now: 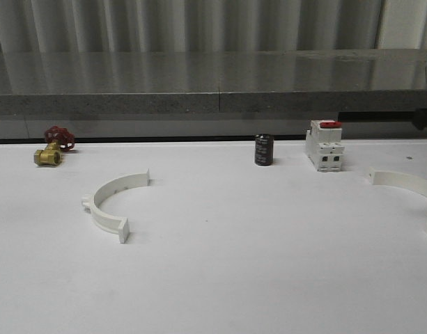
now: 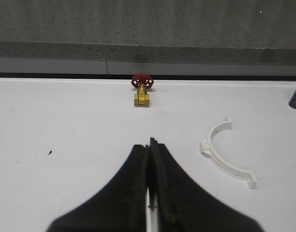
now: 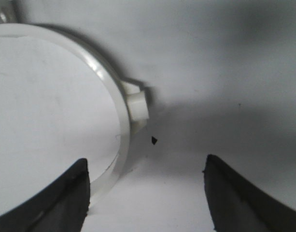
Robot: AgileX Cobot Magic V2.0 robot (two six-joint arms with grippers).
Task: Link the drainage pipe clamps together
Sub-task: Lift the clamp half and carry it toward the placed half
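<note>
My right gripper's fingers stop short of the lug and closing now would miss it, so the gripper should move about 2 cm down and about 2 cm toward the clamp's small lug [image 3: 137, 106] first, before closing.
One white half-ring drainage pipe clamp [image 1: 110, 203] lies flat on the left part of the white table [image 1: 220, 264]. The left wrist view shows this clamp [image 2: 219, 153] off to one side and a little ahead of my left gripper [image 2: 150, 144], which is shut on nothing above bare table. The other clamp [image 1: 407, 184] lies at the table's right edge, partly cut off by the frame. My right gripper [image 3: 145, 162] hangs open just over that clamp [image 3: 105, 79]. Its band passes close by one finger [image 3: 65, 193], and its small lug [image 3: 137, 106] sits just beyond the fingertips.
A brass valve with a red handwheel [image 1: 53, 147] stands at the back left. At the back middle is a small dark cylinder [image 1: 263, 149], with a white breaker with a red switch [image 1: 324, 145] to its right. A grey stone ledge [image 1: 213, 83] runs behind the table.
</note>
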